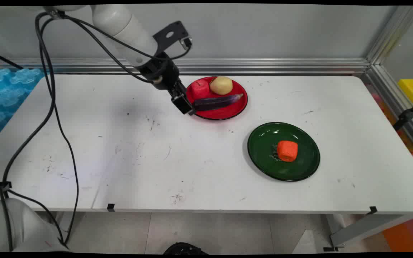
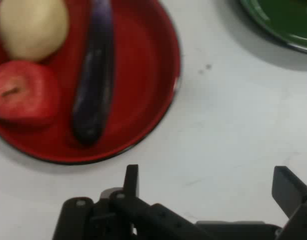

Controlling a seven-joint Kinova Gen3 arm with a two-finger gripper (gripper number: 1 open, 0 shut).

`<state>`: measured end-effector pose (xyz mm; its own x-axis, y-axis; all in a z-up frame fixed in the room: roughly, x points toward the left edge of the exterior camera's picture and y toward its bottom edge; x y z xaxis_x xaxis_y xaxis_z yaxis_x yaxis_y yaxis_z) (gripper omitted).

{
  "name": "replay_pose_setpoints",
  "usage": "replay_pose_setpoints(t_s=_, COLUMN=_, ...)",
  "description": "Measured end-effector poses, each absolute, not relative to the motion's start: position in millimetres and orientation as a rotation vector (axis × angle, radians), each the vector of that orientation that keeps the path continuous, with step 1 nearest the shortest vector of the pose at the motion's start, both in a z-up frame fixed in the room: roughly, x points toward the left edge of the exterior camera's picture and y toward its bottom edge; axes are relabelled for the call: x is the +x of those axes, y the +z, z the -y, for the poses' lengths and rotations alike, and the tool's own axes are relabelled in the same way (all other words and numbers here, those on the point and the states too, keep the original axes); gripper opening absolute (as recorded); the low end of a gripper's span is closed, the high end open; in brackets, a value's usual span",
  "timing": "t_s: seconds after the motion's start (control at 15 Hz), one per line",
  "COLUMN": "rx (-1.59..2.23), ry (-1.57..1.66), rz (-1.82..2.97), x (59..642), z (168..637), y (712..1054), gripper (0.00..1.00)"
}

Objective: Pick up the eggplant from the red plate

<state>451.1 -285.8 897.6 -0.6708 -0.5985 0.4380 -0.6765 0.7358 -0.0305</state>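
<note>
My gripper grabs the purple eggplant by the middle of its dark body (image 1: 214, 103) next, to raise it off the red plate (image 1: 228, 113).
A red plate (image 1: 228, 113) (image 2: 143, 100) at the back of the table carries a purple eggplant (image 1: 216, 102) (image 2: 93, 75), a red apple (image 1: 200, 89) (image 2: 23, 92) and a yellowish potato (image 1: 221, 85) (image 2: 31, 27). My gripper (image 1: 186, 107) (image 2: 206, 185) hangs open just off the plate's left rim, close to the eggplant's blunt end, with nothing between its fingers. In the hand view bare white table shows between the two fingertips.
A green plate (image 1: 299, 168) (image 2: 283, 30) with an orange carrot chunk (image 1: 287, 150) sits right of centre. Black cables (image 1: 54, 114) hang over the table's left side. An aluminium rail (image 1: 264, 66) runs along the back edge.
</note>
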Motion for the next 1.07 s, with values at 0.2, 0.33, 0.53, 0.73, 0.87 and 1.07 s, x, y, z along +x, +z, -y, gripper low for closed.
replay_pose_setpoints(t_s=0.2, rx=1.011, ry=0.326, rz=2.51, x=464, z=303, y=894, gripper=1.0)
replay_pose_setpoints(t_s=0.33, rx=1.0, ry=0.355, rz=2.5, x=466, z=317, y=889, gripper=1.0)
replay_pose_setpoints(t_s=0.53, rx=0.952, ry=0.38, rz=2.506, x=461, z=341, y=877, gripper=1.0)
replay_pose_setpoints(t_s=0.73, rx=0.901, ry=0.39, rz=2.521, x=453, z=359, y=865, gripper=1.0)
replay_pose_setpoints(t_s=0.87, rx=0.861, ry=0.399, rz=2.531, x=445, z=375, y=852, gripper=1.0)
replay_pose_setpoints(t_s=1.07, rx=0.813, ry=0.4, rz=2.542, x=434, z=397, y=834, gripper=1.0)
